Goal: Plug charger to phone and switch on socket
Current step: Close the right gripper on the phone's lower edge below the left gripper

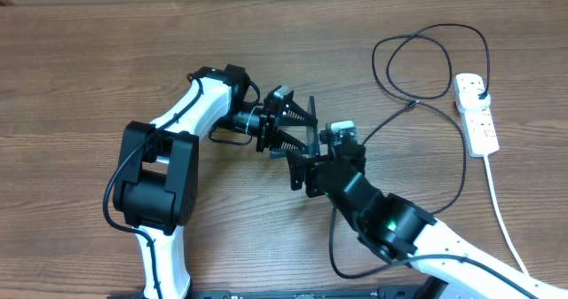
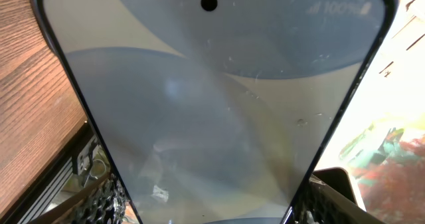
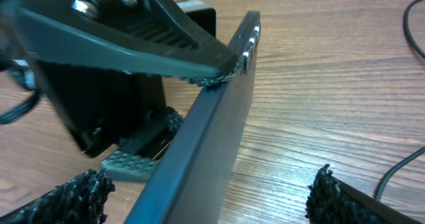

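Observation:
I should next grab the phone with my right gripper across its thin dark edge [image 1: 313, 145] [image 3: 175, 179]. This will leave the phone's far end for my left gripper to take again for plugging.
The phone [image 1: 312, 123] stands on its long edge at the table's middle, held off the wood. My left gripper [image 1: 300, 127] is shut on it; in the left wrist view its blue and white screen [image 2: 212, 104] fills the frame between my fingers [image 2: 212, 207]. My right gripper [image 1: 308, 163] is open, its fingers [image 3: 212, 197] on either side of the phone's dark edge [image 3: 212, 137] without touching it. The black charger cable [image 1: 426, 33] loops at the back right, its plug in the white socket strip [image 1: 477, 113]. I cannot make out its connector tip for certain.
The socket's thick white cord [image 1: 501, 210] runs down the right side to the front edge. Black cable strands lie right of my right arm [image 3: 408, 164]. The left gripper's finger [image 3: 133, 38] crosses the top of the right wrist view.

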`<state>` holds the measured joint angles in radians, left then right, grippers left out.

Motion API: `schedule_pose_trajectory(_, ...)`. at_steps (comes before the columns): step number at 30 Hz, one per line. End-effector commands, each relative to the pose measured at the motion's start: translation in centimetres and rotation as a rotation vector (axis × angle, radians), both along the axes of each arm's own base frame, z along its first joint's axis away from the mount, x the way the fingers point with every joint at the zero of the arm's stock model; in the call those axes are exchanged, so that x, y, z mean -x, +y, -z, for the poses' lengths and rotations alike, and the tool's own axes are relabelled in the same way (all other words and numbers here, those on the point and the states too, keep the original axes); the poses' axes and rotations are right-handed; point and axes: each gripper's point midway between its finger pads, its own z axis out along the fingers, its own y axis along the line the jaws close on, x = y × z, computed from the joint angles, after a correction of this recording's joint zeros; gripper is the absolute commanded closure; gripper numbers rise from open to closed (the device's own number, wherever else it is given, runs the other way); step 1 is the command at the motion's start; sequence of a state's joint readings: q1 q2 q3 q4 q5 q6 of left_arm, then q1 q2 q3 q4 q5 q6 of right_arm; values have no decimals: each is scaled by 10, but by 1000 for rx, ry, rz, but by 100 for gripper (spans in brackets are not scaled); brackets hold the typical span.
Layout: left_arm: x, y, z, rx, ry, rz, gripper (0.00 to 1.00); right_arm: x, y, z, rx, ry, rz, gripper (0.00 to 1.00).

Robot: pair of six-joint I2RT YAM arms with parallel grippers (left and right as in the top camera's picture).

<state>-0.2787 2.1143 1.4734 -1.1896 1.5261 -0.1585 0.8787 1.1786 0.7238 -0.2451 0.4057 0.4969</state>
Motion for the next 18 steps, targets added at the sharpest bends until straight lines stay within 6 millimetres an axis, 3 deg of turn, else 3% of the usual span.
schedule_pose_trajectory(1, -8, 0, -9, 37, -1, -15, 38, -11, -1, -7, 24, -43, 52, 9)
schedule_pose_trajectory(9, -8, 0, -9, 36, -6, -14, 38, -15, -6, -9, 38, -65, 86, 16)
schedule_pose_trajectory(18, -9, -1, -9, 41, -20, -14, 37, 0, 15, -12, 22, -77, 18, 21)
